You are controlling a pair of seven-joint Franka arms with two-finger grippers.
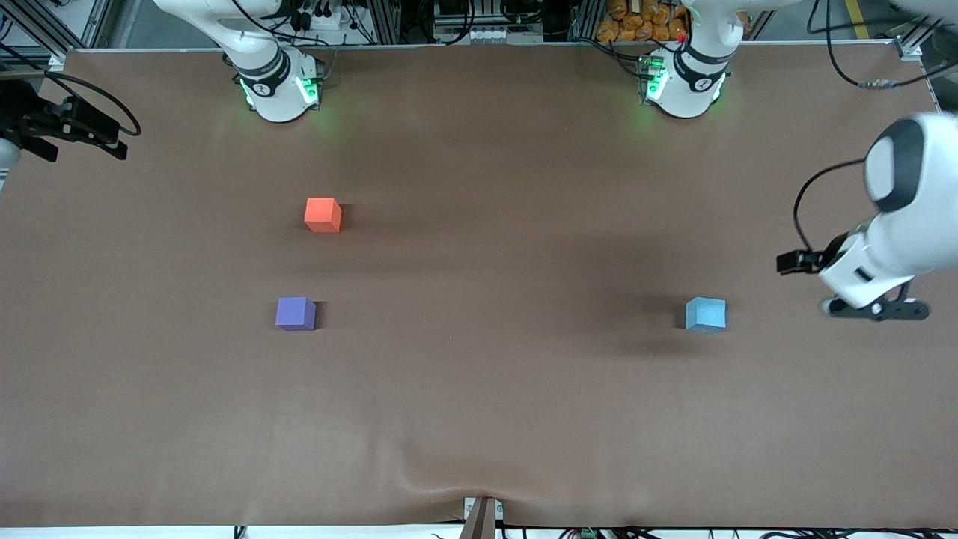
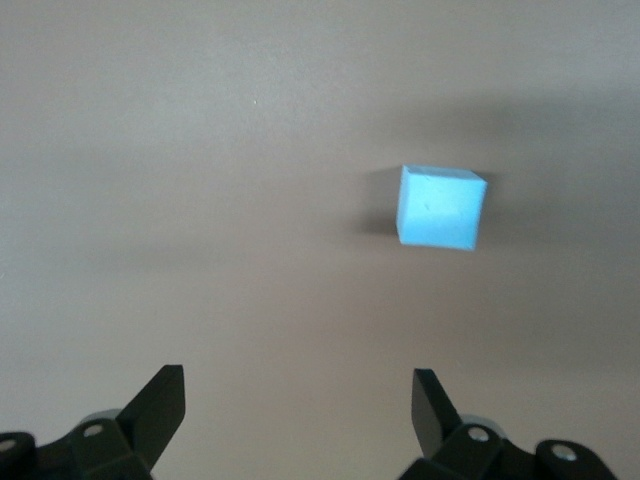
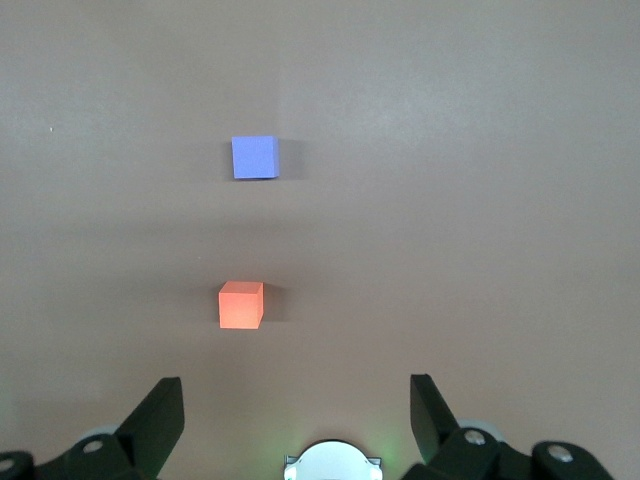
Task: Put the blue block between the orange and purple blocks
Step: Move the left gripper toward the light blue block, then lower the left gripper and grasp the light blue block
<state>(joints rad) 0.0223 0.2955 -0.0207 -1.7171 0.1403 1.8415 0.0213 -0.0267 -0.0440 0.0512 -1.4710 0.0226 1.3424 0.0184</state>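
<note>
The blue block (image 1: 706, 314) has to go between the orange and purple blocks, so the left gripper should grip it by its opposite sides next.
The light blue block (image 1: 706, 314) sits alone on the brown table toward the left arm's end; it also shows in the left wrist view (image 2: 441, 207). The orange block (image 1: 323, 215) and the purple block (image 1: 296, 313) sit toward the right arm's end, with the purple one nearer the front camera and a gap between them. Both show in the right wrist view, orange (image 3: 241, 305) and purple (image 3: 254, 157). My left gripper (image 1: 876, 308) (image 2: 298, 372) is open and empty, in the air beside the blue block and apart from it. My right gripper (image 1: 78, 142) (image 3: 297, 385) is open and empty, held high.
The brown table mat (image 1: 486, 389) has a wrinkle at its front edge. The right arm's base (image 1: 278, 86) and the left arm's base (image 1: 682, 82) stand along the back edge. The right arm's base also shows in the right wrist view (image 3: 333, 462).
</note>
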